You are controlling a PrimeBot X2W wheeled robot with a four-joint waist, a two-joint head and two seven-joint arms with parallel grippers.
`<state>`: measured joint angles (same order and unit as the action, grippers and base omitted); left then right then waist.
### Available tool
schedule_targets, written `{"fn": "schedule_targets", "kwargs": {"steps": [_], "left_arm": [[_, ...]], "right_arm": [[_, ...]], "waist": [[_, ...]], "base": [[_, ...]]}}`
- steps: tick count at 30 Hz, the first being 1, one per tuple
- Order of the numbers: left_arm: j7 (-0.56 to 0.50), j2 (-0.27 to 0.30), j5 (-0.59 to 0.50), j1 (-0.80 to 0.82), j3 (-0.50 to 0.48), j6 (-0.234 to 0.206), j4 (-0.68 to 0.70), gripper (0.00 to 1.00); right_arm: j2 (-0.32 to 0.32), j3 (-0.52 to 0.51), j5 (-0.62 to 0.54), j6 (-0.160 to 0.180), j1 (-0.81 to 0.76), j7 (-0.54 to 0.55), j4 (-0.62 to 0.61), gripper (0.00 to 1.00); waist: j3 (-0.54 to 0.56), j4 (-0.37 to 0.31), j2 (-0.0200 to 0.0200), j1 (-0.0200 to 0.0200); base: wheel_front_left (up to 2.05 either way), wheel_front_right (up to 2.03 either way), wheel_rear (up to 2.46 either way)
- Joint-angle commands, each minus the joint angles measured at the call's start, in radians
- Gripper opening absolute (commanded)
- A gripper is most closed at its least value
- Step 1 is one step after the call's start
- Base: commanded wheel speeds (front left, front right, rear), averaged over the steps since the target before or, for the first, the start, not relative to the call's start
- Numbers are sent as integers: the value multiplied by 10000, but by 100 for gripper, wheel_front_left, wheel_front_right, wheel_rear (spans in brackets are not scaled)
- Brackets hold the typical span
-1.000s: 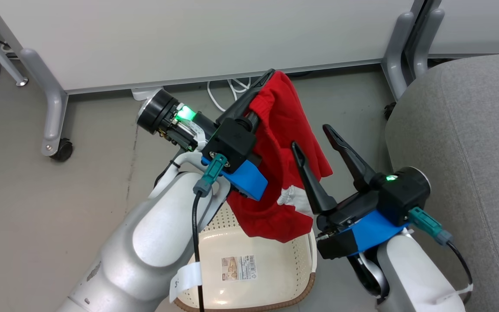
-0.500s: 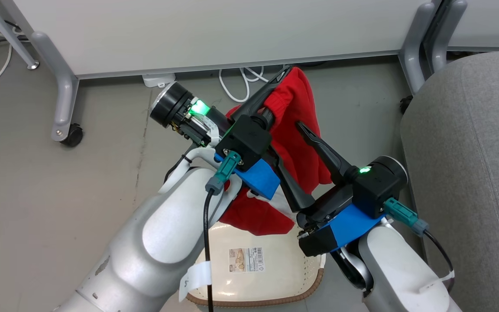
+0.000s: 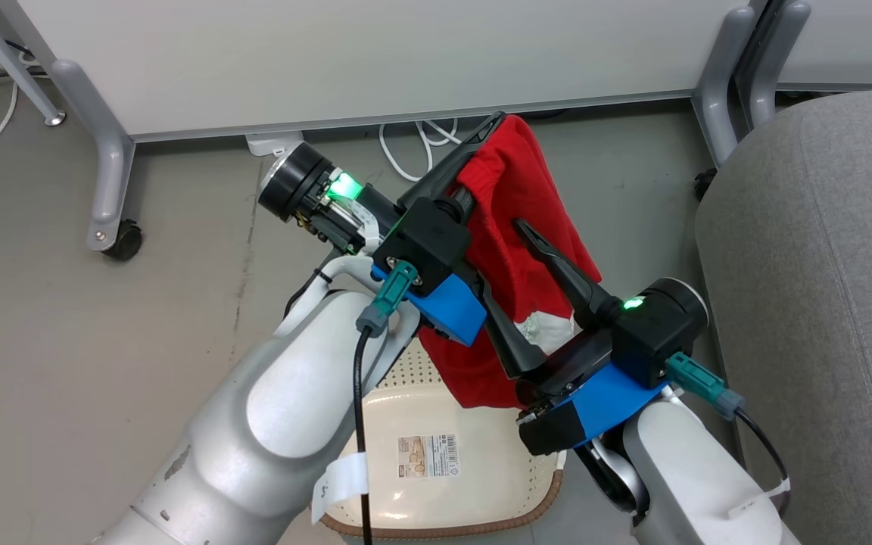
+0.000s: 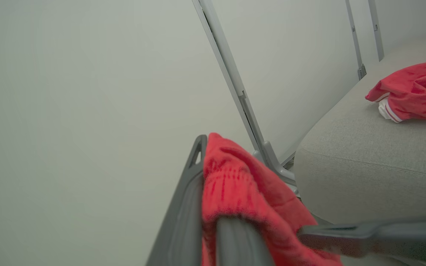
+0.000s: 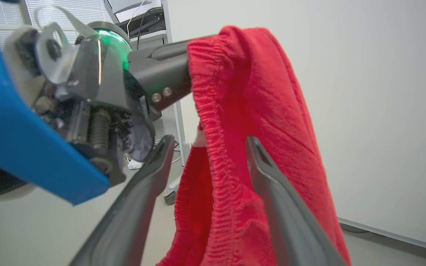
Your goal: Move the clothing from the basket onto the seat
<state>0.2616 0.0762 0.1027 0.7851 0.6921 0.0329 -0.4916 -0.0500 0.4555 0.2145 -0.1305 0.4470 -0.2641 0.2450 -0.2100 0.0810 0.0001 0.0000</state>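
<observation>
I will next pinch the red garment with my right gripper by its ribbed edge (image 5: 219,162). That edge hangs as a gathered piece of cloth, while the smooth cloth (image 5: 274,119) beside the ribbed edge hangs slack.
A red garment (image 3: 515,219) of the clothing, with a small white patch, hangs in the air from my left gripper (image 3: 485,135), which is shut on its ribbed top edge (image 4: 227,177). It dangles above the cream basket (image 3: 481,518), whose bottom shows a barcode sticker. My right gripper (image 3: 500,253) stands open, one finger on each side of the hanging cloth (image 5: 227,155), not closed on it. The grey seat (image 3: 822,265) lies to the right. On the seat (image 4: 346,147) lies a second red garment with white trim (image 4: 412,92).
White partition panels on grey legs stand behind, with a castor (image 3: 122,242) at the left and another leg (image 3: 716,106) close to the seat's corner. White cables (image 3: 421,144) lie on the grey floor under the panel.
My right gripper has moved left and in, from beside the garment to straddling it with open fingers. The left gripper still holds the garment up. The head camera has shifted slightly.
</observation>
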Motion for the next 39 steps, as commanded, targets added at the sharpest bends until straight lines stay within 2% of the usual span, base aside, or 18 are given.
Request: {"fn": "schedule_targets", "kwargs": {"steps": [1, 14, 22, 24, 25, 39], "left_arm": [[50, -28, -6, 67, 3, -19, 23, 0], [50, -163, 38, 149, 301, 54, 226, 0], [51, -224, 135, 170, 480, 59, 290, 0], [51, -233, 172, 180, 495, 56, 275, 0], [51, -238, 182, 180, 502, 52, 268, 0], [51, -247, 229, 137, 492, 0, 174, 0]], "right_arm": [[-9, 58, -83, -5, 8, -3, 112, 100], [-14, -120, -634, -3, 1179, -3, 1889, 100], [-12, -272, -500, -3, 1548, -3, 2687, 100], [-14, -246, -457, -3, 1602, -2, 2858, 92], [-14, -207, -404, -3, 1632, -2, 2961, 0], [-12, -176, -247, -3, 1689, -3, 3159, 0]], "waist": [[-1, 14, -1, 0], [-56, 233, -1, 0], [-66, 377, -1, 0], [-62, 391, -1, 0], [-57, 395, -1, 0], [3, 323, -1, 0]], "base": [[0, 0, 0], [0, 0, 0], [0, 0, 0], [0, 0, 0], [0, 0, 0], [0, 0, 0]]}}
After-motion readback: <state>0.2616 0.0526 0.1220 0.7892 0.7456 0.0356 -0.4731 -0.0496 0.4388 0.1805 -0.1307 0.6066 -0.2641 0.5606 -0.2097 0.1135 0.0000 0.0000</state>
